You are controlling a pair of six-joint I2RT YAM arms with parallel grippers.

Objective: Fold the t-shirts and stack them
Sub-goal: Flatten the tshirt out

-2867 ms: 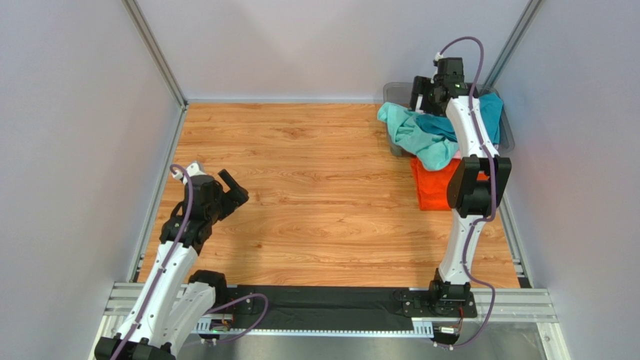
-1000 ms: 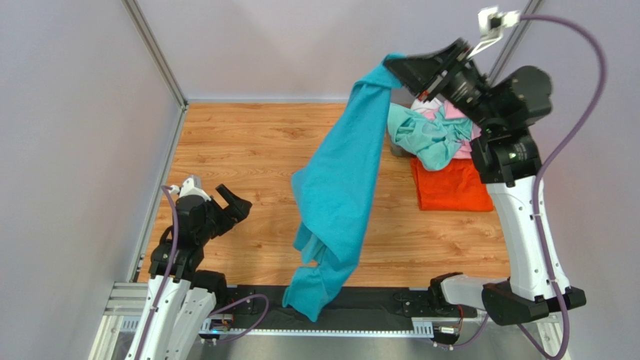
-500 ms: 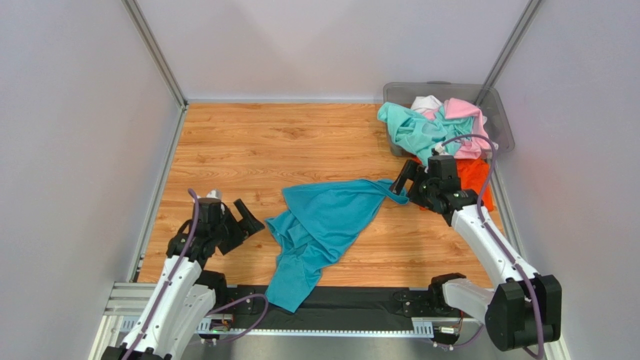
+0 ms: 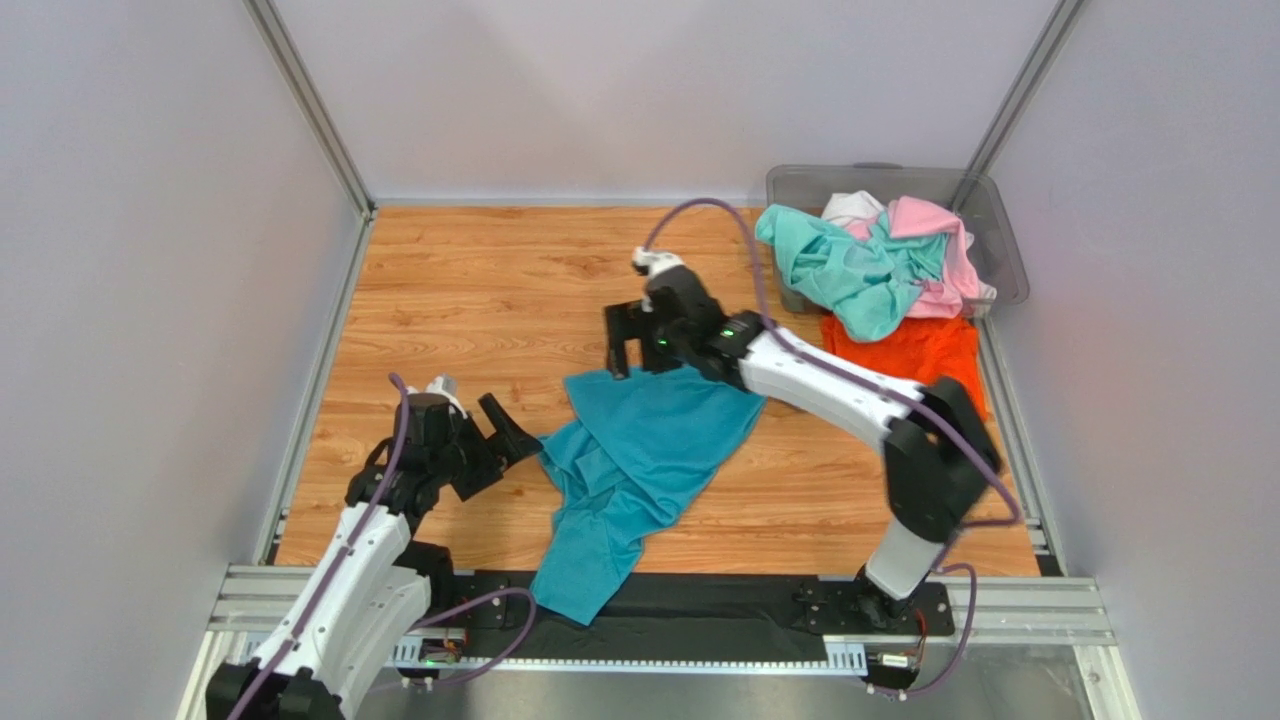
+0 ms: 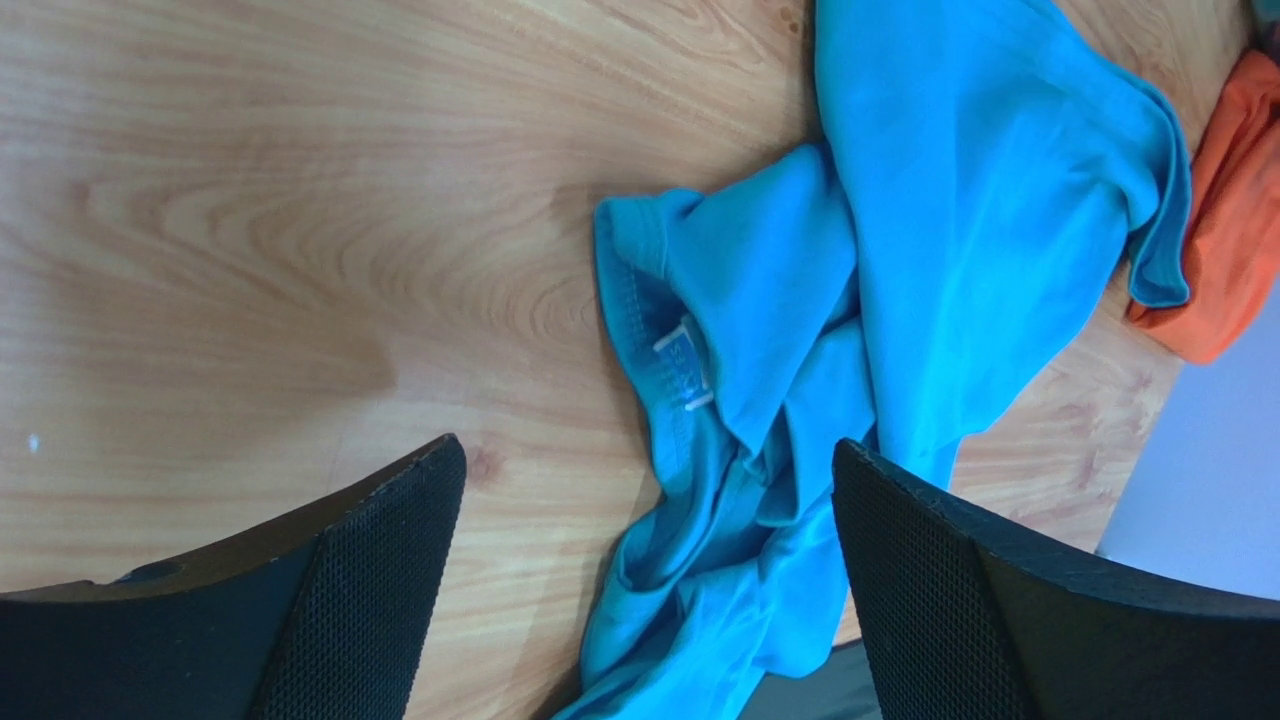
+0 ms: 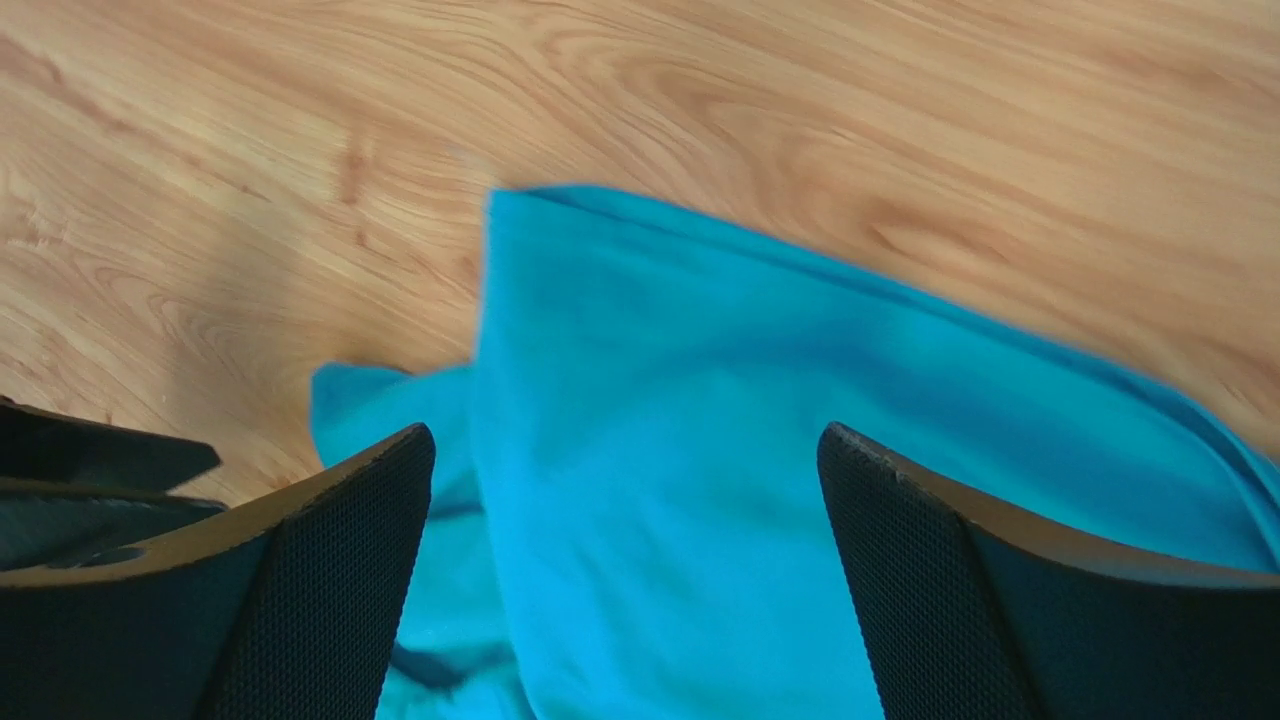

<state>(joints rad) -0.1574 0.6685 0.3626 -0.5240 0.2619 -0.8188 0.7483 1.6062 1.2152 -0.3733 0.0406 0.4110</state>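
Observation:
The teal-blue t-shirt needs to be stretched and spread for folding, so my right gripper will next grip it by its far edge near the t-shirt's corner (image 4: 582, 384) (image 6: 559, 222).
The teal-blue t-shirt (image 4: 646, 450) lies crumpled on the wooden table, its lower end hanging over the black strip at the near edge. My right gripper (image 4: 631, 357) hovers open above the shirt's far edge; in the right wrist view the cloth (image 6: 721, 495) fills the space under the gripper (image 6: 624, 435), untouched. My left gripper (image 4: 508, 425) stands open just left of the shirt, and the left wrist view shows the bunched collar and label (image 5: 684, 368) ahead of the gripper (image 5: 643, 450). An orange t-shirt (image 4: 902, 348) lies flat at the right. Mint-green (image 4: 842, 270), pink (image 4: 932, 240) and white (image 4: 852, 204) t-shirts are heaped in the bin.
A grey translucent bin (image 4: 999, 210) stands in the far right corner. A black strip (image 4: 721, 600) runs along the near edge between the arm bases. Grey walls and metal rails (image 4: 308, 375) close in the table on three sides.
My right gripper brought the teal-blue shirt down from high over the bin, dropped it on the table, opened, and moved left to its far edge. The left gripper edged toward the shirt.

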